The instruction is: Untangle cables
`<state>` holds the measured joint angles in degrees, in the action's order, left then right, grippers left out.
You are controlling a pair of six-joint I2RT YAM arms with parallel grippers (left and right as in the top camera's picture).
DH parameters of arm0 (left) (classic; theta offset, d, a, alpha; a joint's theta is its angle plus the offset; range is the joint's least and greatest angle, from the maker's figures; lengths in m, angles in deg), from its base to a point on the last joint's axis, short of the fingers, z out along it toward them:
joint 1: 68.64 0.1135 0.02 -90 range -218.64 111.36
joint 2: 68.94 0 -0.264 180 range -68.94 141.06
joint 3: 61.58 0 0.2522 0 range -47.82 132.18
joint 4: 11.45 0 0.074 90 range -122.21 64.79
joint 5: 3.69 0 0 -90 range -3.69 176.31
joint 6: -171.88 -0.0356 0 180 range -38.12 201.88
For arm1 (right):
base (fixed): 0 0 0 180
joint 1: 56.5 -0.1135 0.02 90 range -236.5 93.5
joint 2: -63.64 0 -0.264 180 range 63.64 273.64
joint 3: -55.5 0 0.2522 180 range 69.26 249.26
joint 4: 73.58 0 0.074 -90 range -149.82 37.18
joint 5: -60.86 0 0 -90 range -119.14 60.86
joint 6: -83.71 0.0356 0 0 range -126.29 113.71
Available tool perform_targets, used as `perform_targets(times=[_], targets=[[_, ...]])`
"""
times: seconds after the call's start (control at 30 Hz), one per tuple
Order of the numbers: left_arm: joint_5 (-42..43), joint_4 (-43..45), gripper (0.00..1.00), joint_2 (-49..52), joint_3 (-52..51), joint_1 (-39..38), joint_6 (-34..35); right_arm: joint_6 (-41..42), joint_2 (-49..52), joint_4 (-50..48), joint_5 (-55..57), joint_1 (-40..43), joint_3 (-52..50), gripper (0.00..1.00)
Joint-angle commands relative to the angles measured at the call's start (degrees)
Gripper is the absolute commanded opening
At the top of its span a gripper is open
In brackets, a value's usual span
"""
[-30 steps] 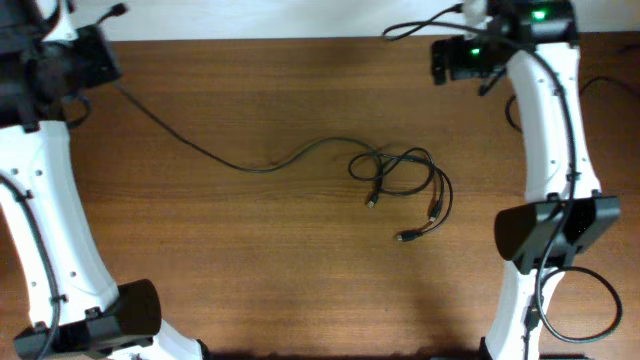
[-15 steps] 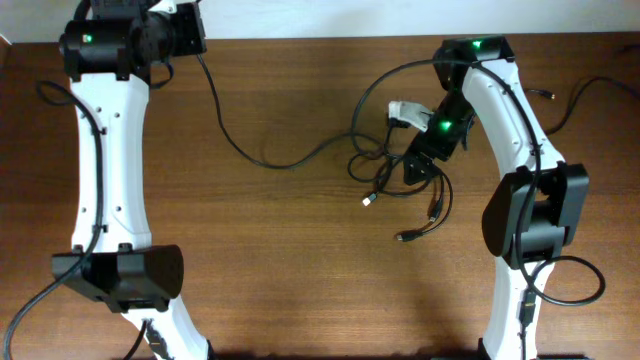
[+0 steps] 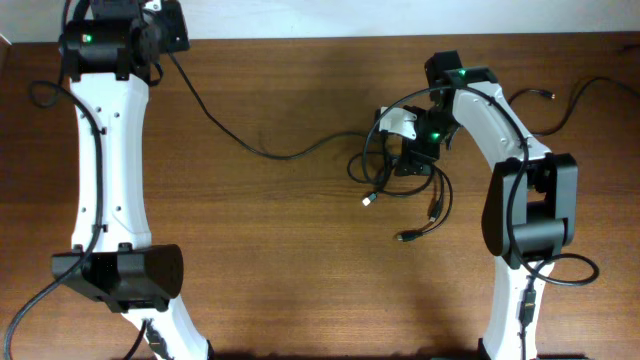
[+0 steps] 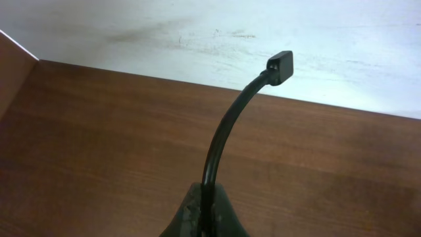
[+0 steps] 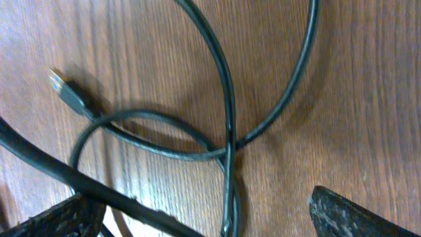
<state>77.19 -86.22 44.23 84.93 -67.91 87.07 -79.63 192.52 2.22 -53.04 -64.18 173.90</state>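
Note:
Crossed parts of the knot lie between the right gripper's open fingers, low at the table. The right gripper needs to close on them, as it would hold them now.
Several thin black cables lie knotted in loops at mid-table, with loose plugs at the front. One long cable runs from the knot to the back left. My left gripper is shut on that cable near its end. In the left wrist view the cable rises from the shut fingers to a square plug. My right gripper is low over the knot and open. In the right wrist view its fingers straddle crossed strands, and a metal-tipped plug lies to the left.
Thicker arm wires trail at the right edge and left edge. The white wall meets the table's back edge. Both arm bases stand at the front corners.
My right arm swung in from the back right and came down over the knot, then shifted slightly left. My left arm moved right along the back edge, keeping hold of the long cable.

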Motion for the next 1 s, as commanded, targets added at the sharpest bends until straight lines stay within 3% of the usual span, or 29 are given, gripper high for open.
perform_targets(times=[0.0, 0.17, 0.27, 0.4, 0.47, 0.57, 0.63, 0.73, 0.8, 0.97], targets=[[-1.2, 0.1, 0.00, -0.3, 0.5, 0.3, -0.9, 0.4, 0.1, -1.4, -4.9, -0.2, -1.9, 0.04], [-1.2, 0.1, 0.00, -0.3, 0.5, 0.3, -0.9, 6.2, 1.2, -6.8, -4.9, -0.1, -5.1, 0.04], [-1.3, 0.1, 0.00, -0.3, 0.5, 0.3, -0.9, 20.8, -1.1, -12.2, -4.8, 1.2, -3.2, 0.04], [-1.3, 0.1, 0.00, -0.3, 0.5, 0.3, -0.9, 40.0, -9.0, -10.4, -0.8, 3.9, 11.6, 0.04], [-1.2, 0.1, 0.00, -0.3, 0.5, 0.3, -0.9, 53.1, -13.0, -10.2, 13.9, 4.0, 23.6, 0.04], [-1.2, 0.1, 0.00, -0.3, 0.5, 0.3, -0.9, 58.5, -15.1, -9.6, 31.5, 4.0, 40.1, 0.04], [-1.2, 0.1, 0.00, -0.3, 0.5, 0.3, -0.9, 60.7, -15.1, -8.9, 36.9, 4.8, 46.4, 0.04], [-1.4, 0.1, 0.00, -0.3, 0.5, 0.9, -0.9, 65.6, -15.1, -7.7, 39.6, 9.6, 48.4, 0.04], [-1.5, 0.1, 0.00, -0.3, 0.5, 2.7, -0.9, 73.8, -14.9, 1.9, 39.1, 19.0, 48.3, 0.04], [-1.4, 0.1, 0.00, -0.3, 0.5, 14.2, 1.2, 77.1, -14.6, 7.6, 36.2, 35.5, 48.3, 0.04]])
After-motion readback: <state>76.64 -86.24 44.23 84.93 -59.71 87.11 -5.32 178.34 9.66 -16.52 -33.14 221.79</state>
